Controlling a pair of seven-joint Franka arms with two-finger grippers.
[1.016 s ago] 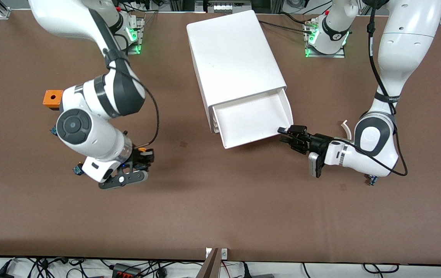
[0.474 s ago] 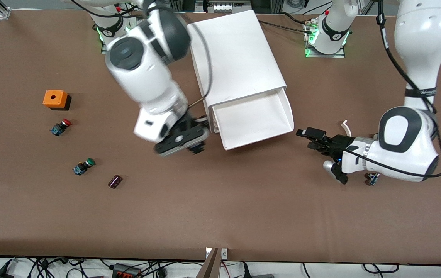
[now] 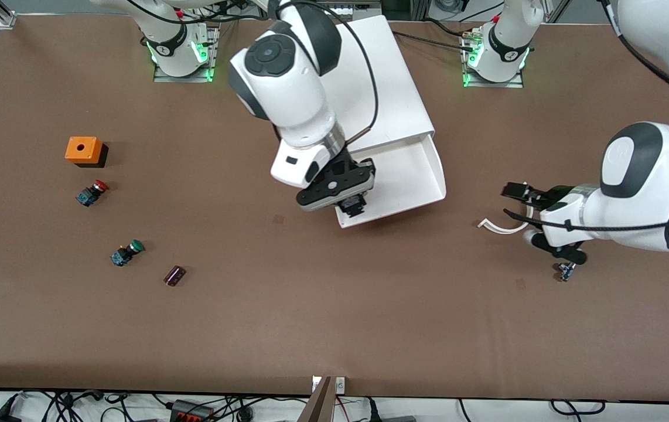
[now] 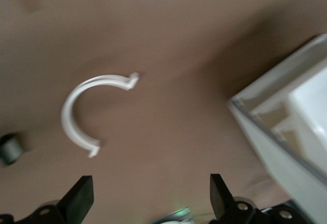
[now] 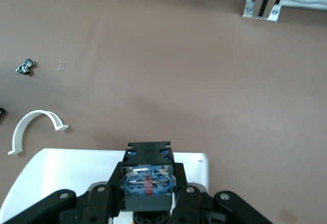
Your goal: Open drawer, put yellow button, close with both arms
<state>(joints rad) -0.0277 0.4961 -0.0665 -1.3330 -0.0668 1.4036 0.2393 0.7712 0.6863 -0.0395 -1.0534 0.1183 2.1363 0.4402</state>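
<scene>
The button's blue body hangs above the drawer's front rim, so it is too early to release. Next it should move about 8 cm down and about 7 cm across, toward the middle of the drawer, before my right gripper opens.
The drawer, topmost of the white cabinet, stands pulled open. My right gripper hangs over the drawer's front edge, shut on the yellow button. In the right wrist view the gripper clamps the button's black-and-blue body above the drawer's white floor. The yellow cap is hidden. My left gripper is open and empty over the table, beside the drawer toward the left arm's end. In the left wrist view the gripper has its fingers wide apart, with the drawer's corner at the edge.
A white curved clip lies under the left gripper. A small dark part lies nearer the camera. Toward the right arm's end lie an orange box, a red-capped button, a green-capped button and a dark purple piece.
My right arm has swung with the button from the table near the right arm's end to over the open drawer. My left gripper has drawn away from the drawer's front corner.
</scene>
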